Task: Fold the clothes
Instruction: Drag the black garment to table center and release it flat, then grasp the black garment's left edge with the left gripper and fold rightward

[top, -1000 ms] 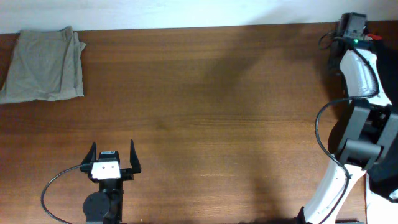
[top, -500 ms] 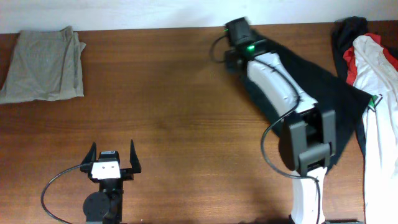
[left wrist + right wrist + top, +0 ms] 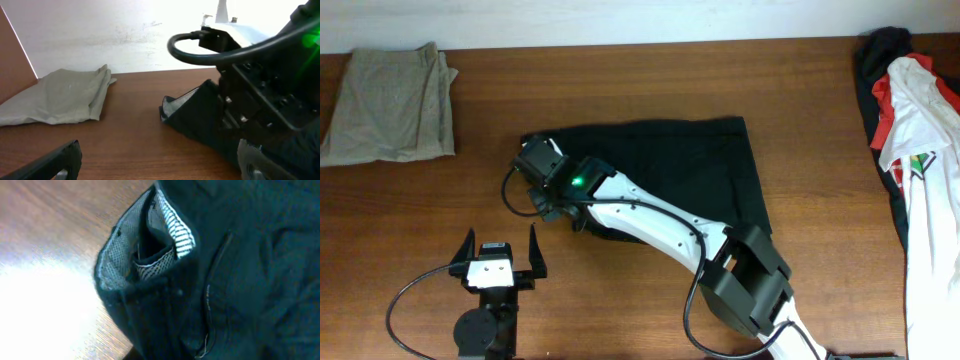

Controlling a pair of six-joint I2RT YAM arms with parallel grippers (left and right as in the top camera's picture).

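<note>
My left gripper grabs the black garment (image 3: 670,160) by its waistband with the striped lining (image 3: 529,139) next. Then I fold that end of the garment over the rest.
A black garment (image 3: 670,160) lies spread on the middle of the brown table (image 3: 620,80). My right gripper (image 3: 542,190) is at its left end, pressed down into the cloth; its fingers are hidden, and it appears shut on the black garment. The right wrist view shows the garment's waistband with striped lining (image 3: 165,235) close up. My left gripper (image 3: 501,250) is open and empty near the front edge, just left of and below the garment's corner. In the left wrist view (image 3: 160,160) the garment (image 3: 200,115) and the right arm (image 3: 260,75) are close ahead on the right.
A folded khaki garment (image 3: 390,100) lies at the back left corner and shows in the left wrist view (image 3: 60,97). A pile of white, red and black clothes (image 3: 915,130) lies along the right edge. The right arm stretches diagonally across the front centre.
My right arm has swept from the far right pile to the table's middle-left, dragging the black garment with it. The garment now lies spread out. The left arm has not moved.
</note>
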